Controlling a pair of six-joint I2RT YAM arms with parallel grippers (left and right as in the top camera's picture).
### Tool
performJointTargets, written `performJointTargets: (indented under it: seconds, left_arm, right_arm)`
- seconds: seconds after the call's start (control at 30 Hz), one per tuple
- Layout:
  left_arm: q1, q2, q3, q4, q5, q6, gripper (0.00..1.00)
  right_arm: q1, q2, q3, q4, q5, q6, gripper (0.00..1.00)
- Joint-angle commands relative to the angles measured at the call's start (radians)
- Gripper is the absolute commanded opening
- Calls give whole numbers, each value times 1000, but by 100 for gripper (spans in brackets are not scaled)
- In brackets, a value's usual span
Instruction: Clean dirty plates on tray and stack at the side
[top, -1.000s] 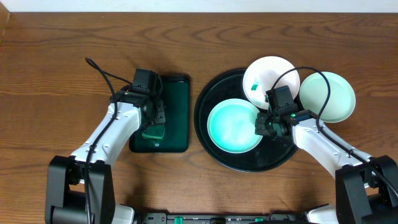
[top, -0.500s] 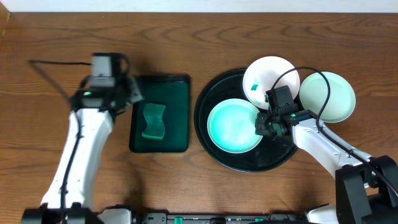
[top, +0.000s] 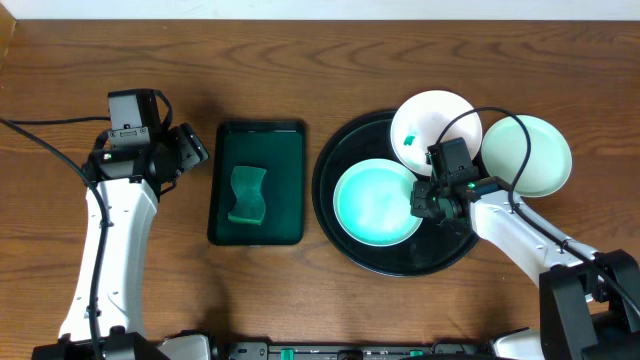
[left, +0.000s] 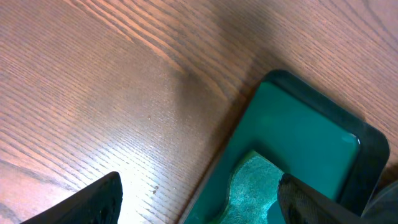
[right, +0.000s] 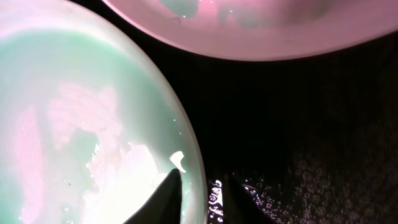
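Observation:
The mint plate on the black tray has to go onto the other mint plate at the side. My right gripper should grab the tray plate's rim (top: 417, 203) (right: 202, 185) at its outer edge next.
On the round black tray (top: 400, 258) lies a pale-mint plate (top: 375, 203). A white plate (top: 435, 120) with a small green smudge leans on the tray's far rim. A third plate (top: 527, 155) rests on the table just right of the tray. My right gripper (top: 424, 200) is at the mint plate's right rim. In the right wrist view its gripper (right: 202, 196) straddles the mint plate (right: 81, 112), jaws slightly apart, open. My left gripper (top: 196, 148) hangs open and empty, left of the green sponge (top: 247, 195).
The sponge (left: 255, 186) lies in a rectangular dark green tray (top: 280, 150) left of the black tray. In the left wrist view the left gripper (left: 199, 205) spans that green tray's (left: 298, 124) left edge. Bare wood lies left of it. A cable loops over the right arm.
My left arm has let go of the sponge in the green tray, drawn back to the left and opened wide. The right arm stays put; its jaws have parted a little.

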Motion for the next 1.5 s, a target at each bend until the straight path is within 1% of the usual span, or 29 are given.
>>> performJointTargets:
  seconds: [0.0, 0.1, 0.17, 0.27, 0.33, 0.37, 1.47]
  left_arm:
    - [2, 1, 13, -3, -9, -3, 80]
    - [2, 1, 13, -3, -9, -3, 81]
    - [2, 1, 13, -3, -9, -3, 80]
    - [2, 1, 13, -3, -9, -3, 80]
    - [2, 1, 13, -3, -9, -3, 81]
    - [2, 1, 13, -3, -9, -3, 81]
    - [2, 1, 13, -3, -9, -3, 81]
  right_arm:
    - [10, -12, 2, 2, -4, -7, 24]
    - [10, 10, 2, 8, -5, -7, 24]
    - [10, 19, 2, 8, -5, -7, 22]
    - [10, 22, 2, 9, -5, -7, 15]
    - [10, 22, 2, 14, -5, -7, 3]
    - [10, 22, 2, 14, -5, -7, 1]
    - [5, 21, 3, 3, -5, -7, 1]
